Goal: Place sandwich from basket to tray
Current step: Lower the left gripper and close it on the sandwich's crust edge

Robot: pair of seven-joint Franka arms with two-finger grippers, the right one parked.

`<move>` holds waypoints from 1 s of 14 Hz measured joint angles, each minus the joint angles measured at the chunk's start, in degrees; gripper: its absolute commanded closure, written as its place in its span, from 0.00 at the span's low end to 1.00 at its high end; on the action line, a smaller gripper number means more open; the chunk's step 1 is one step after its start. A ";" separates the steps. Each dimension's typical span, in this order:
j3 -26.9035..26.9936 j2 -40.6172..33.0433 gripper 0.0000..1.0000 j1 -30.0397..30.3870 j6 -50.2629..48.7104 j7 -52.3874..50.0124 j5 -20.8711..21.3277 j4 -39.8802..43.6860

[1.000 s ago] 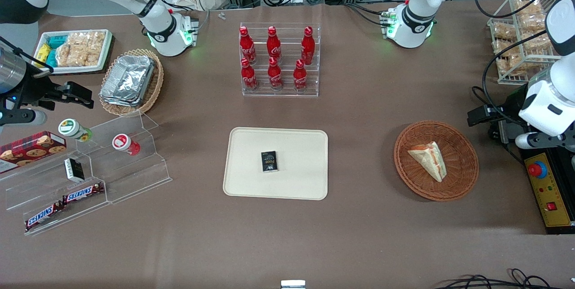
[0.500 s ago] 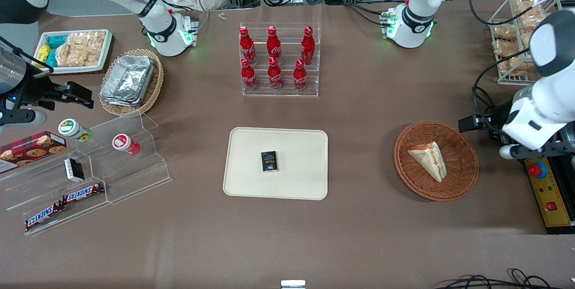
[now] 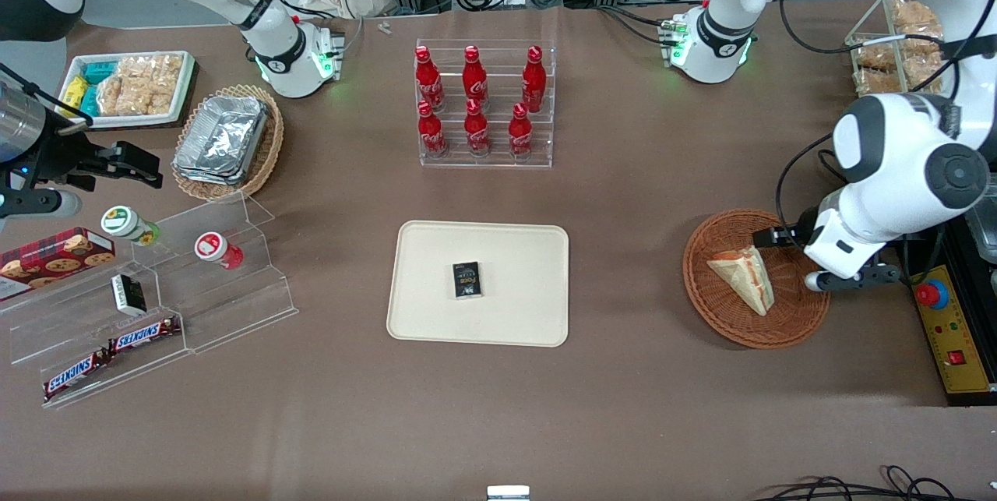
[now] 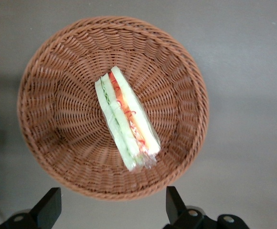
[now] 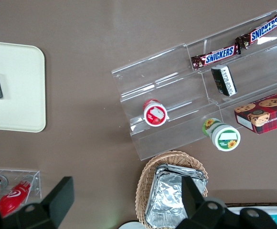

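I need to grab the sandwich by its flat outer bread sides next, because it is long along its filling edge (image 4: pixel 127 113) but narrow across the slices.
The sandwich (image 3: pixel 744 276) is a pale bread wedge with red and green filling, lying in the reddish-brown wicker basket (image 3: pixel 724 322). In the left wrist view the sandwich (image 4: pixel 126 121) lies across the middle of the basket (image 4: pixel 43 71), filling edge up. My left gripper (image 3: pixel 818 263) hovers above the basket's rim at the working arm's end, close beside the sandwich. Seen from the wrist, the gripper (image 4: pixel 111 210) is open, its fingers (image 4: pixel 47 210) wide apart with nothing between them. The cream tray (image 3: pixel 436 314) lies mid-table and carries a small black box (image 3: pixel 466 280).
A clear rack of red cola bottles (image 3: pixel 483 107) stands farther from the front camera than the tray. A yellow control box with a red button (image 3: pixel 946 329) sits beside the basket at the working arm's end. A wire rack of snacks (image 3: pixel 896 41) stands farther away.
The left arm has swung in from the working arm's end of the table. Its gripper, which was off beside the basket, now hangs over the basket's rim. The sandwich has not moved.
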 measured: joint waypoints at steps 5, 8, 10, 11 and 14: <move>0.10 3.38 0.05 1.29 9.69 -9.72 -3.19 -4.02; -0.02 5.68 0.05 1.31 14.41 -15.31 -3.37 -4.06; -0.06 6.52 0.12 1.31 15.71 -16.33 -3.48 -4.59; -0.06 6.77 0.14 1.31 16.56 -16.41 -3.60 -5.26; -0.13 7.13 0.32 1.30 19.37 -16.51 -3.82 -7.55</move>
